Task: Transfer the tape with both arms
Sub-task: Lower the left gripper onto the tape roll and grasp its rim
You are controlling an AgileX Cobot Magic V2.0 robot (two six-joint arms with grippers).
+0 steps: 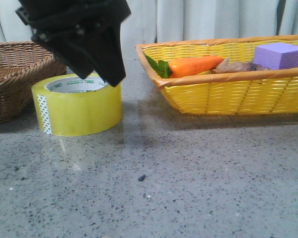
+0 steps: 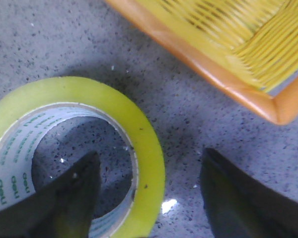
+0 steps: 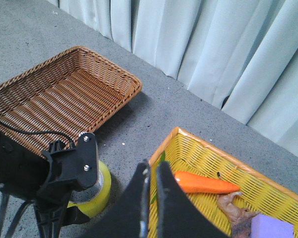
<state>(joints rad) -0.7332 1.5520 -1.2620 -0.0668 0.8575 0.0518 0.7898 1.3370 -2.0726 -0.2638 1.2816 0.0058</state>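
My left gripper's fingers stop near the top rim of the tape, short of the tape's yellow side, so it is too early to close. It lowers next.
The tape (image 1: 77, 106), a wide yellow roll with a white core and green lettering, lies flat on the grey table left of centre. My left gripper (image 1: 111, 74) hangs over it, open. In the left wrist view the left gripper (image 2: 150, 156) straddles the roll's wall (image 2: 146, 144): one finger is over the core hole, the other outside over the table. Neither finger touches the roll. My right gripper (image 3: 153, 166) is shut and empty, high above the yellow basket's near corner. It sees the tape (image 3: 103, 187) under the left arm (image 3: 69, 168).
A yellow basket (image 1: 228, 94) stands right of the tape, holding a carrot (image 1: 193, 65), a brown lump (image 1: 238, 67) and a purple foam block (image 1: 280, 55). A brown wicker basket (image 1: 15, 74) stands behind the tape at the left. Curtains close off the back.
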